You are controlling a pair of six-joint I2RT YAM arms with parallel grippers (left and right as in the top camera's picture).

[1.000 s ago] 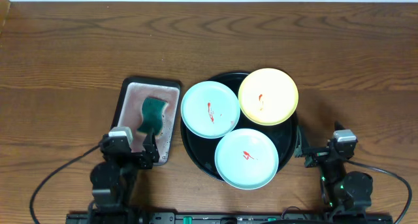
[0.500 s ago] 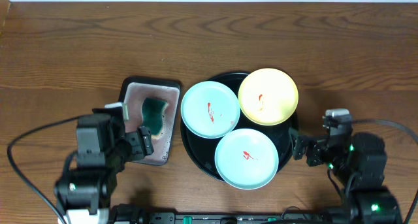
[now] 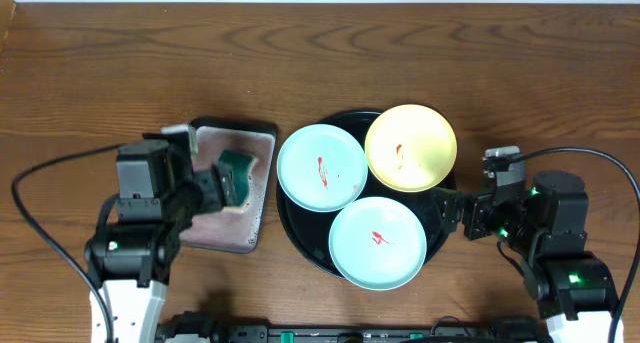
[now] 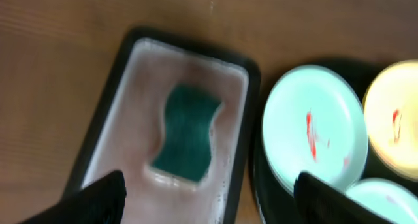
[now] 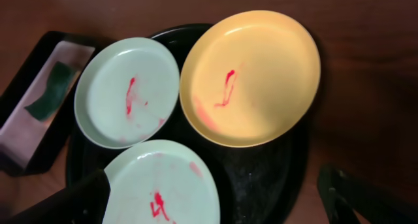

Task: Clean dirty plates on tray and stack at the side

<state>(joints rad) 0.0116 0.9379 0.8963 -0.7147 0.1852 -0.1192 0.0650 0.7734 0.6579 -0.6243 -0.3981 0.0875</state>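
I will take the green sponge across its narrow middle point(image 3: 238, 177) point(image 4: 187, 132) with my left gripper next, so its far end and bottom stay free to wipe the plates.
Three plates lie on the round black tray point(image 3: 289, 226): a mint plate point(image 3: 321, 167) at the left, a yellow plate point(image 3: 410, 147) at the back right and a mint plate point(image 3: 377, 242) in front. Each has a red smear. My left gripper point(image 3: 222, 188) is open and empty over the small rectangular tray point(image 3: 215, 231), just short of the green sponge point(image 3: 237, 169). In the left wrist view the sponge point(image 4: 188, 132) lies ahead of the open jaws point(image 4: 209, 204). My right gripper point(image 3: 450, 215) is open and empty at the black tray's right rim. Its open jaws point(image 5: 215, 208) face the front mint plate point(image 5: 163, 185) and the yellow plate point(image 5: 251, 77).
The rectangular tray point(image 4: 114, 129) has a wet pinkish-white inside and stands just left of the black tray point(image 4: 261, 185). Bare wooden table point(image 3: 320, 63) lies behind and to both sides. Cables trail from both arms near the front edge.
Both arms have come forward from the front edge. My left gripper has moved over the rectangular tray towards the sponge. My right gripper has moved left to the black tray's rim. The plates have not moved.
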